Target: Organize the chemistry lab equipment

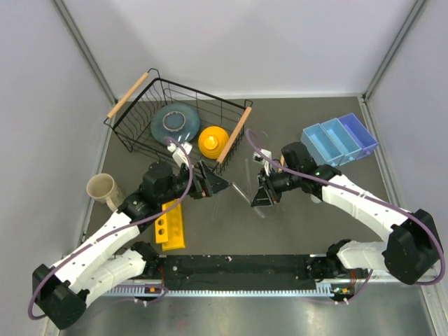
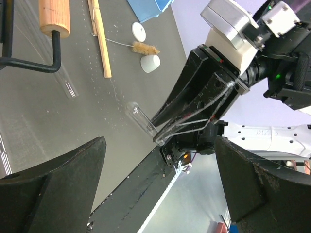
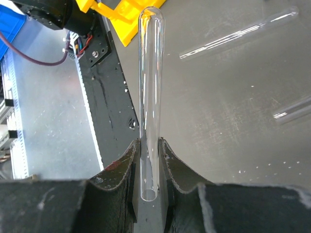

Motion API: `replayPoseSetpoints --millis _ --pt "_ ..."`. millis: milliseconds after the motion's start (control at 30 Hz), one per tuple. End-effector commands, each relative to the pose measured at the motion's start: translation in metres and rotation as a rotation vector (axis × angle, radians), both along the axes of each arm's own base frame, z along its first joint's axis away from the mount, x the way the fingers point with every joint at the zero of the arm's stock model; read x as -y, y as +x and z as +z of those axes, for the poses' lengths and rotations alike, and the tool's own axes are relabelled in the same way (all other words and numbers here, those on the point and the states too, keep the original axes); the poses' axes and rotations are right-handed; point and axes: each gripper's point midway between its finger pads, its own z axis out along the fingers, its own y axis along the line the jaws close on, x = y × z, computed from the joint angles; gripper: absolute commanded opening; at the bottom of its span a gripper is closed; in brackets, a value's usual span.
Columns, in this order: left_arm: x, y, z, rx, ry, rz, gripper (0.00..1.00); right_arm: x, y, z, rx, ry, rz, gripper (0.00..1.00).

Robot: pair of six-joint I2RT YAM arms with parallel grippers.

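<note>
My left gripper needs to grab the end of the glass tube that sticks out next, so the tube's other end stays free to go into the rack.
My right gripper [image 1: 262, 198] is shut on a slim clear glass tube [image 3: 149, 92], held between its fingers [image 3: 148, 150] above the table; the tube's rounded end points toward the yellow rack [image 3: 121, 10]. In the left wrist view that tube [image 2: 142, 121] sticks out of the right gripper [image 2: 163, 130]. My left gripper [image 1: 215, 183] is open and empty, its jaws wide apart [image 2: 160, 194], facing the right gripper. A pale wooden stick [image 2: 102, 43], a small brown brush [image 2: 145, 47] and two white round pieces [image 2: 138, 31] [image 2: 150, 63] lie on the table. More glass tubes [image 3: 238, 34] [image 3: 291, 109] lie flat.
A black wire basket [image 1: 140, 136] with wooden handles [image 2: 53, 17] holds a blue-grey plate [image 1: 175, 120] and a yellow dome [image 1: 213, 140]. The yellow rack [image 1: 171, 224] lies near the left arm. A beige cup [image 1: 103, 189] stands at the left. Blue trays [image 1: 339, 138] sit at the right.
</note>
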Motion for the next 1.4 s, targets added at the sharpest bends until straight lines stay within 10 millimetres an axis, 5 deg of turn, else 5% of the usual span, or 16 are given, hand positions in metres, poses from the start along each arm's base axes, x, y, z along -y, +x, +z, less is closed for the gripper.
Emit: replayPoseSetpoints --millis 0,300,967,1100,1367 --pt "0.014 0.007 0.031 0.063 -0.067 -0.018 0.98 -0.011 -0.010 0.018 0.051 0.058 0.085 0.14" --pt "0.012 0.016 0.000 -0.026 0.008 0.049 0.98 -0.015 -0.025 0.032 0.039 0.115 0.169 0.14" --pt "0.037 -0.014 -0.008 -0.109 -0.031 -0.154 0.57 -0.017 -0.032 0.034 0.065 0.143 0.237 0.14" --pt "0.041 -0.018 -0.010 -0.118 -0.030 -0.182 0.46 -0.018 -0.032 0.033 0.059 0.140 0.239 0.14" --pt "0.039 -0.022 -0.011 -0.103 -0.028 -0.186 0.06 -0.018 -0.034 0.031 0.061 0.129 0.253 0.17"
